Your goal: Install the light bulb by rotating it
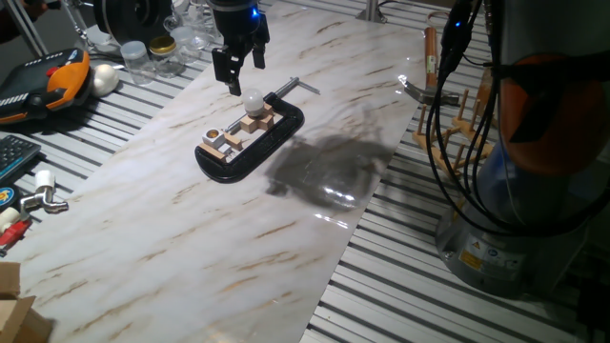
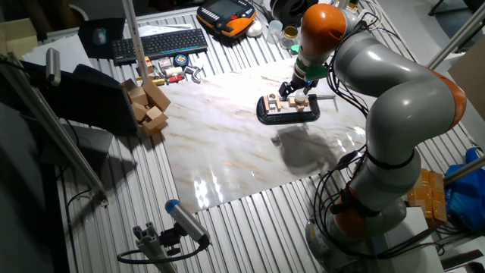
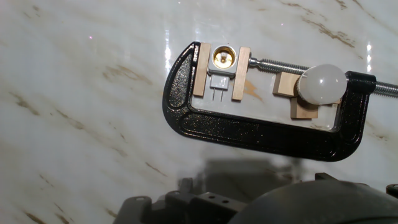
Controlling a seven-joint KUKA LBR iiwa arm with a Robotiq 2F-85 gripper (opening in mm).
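Observation:
I need to install the light bulb, so my gripper will next grab it by its frosted globe (image 1: 253, 101). The globe stands above the wooden blocks that crowd the light bulb's base.
The light bulb (image 1: 252, 102) (image 3: 321, 86) is a small frosted white globe standing on wooden blocks inside a black C-clamp (image 1: 255, 148) (image 3: 261, 132) (image 2: 287, 116), near the clamp's screw end. At the clamp's other end, an empty socket (image 3: 224, 58) with a brass inside is held between two wooden pieces. My gripper (image 1: 244, 69) hangs well above and slightly behind the bulb, open, with nothing between its fingers. In the hand view only the dark hand body shows at the bottom edge, not the fingertips.
The clamp lies on a marble-patterned board (image 1: 191, 248). Clear jars (image 1: 152, 57), a white egg-shaped ball (image 1: 105, 78) and an orange pendant (image 1: 52, 81) stand at the back left. A wooden rack (image 1: 456, 110) and cables are at the right. Small cardboard boxes (image 2: 148, 106) sit beside the board.

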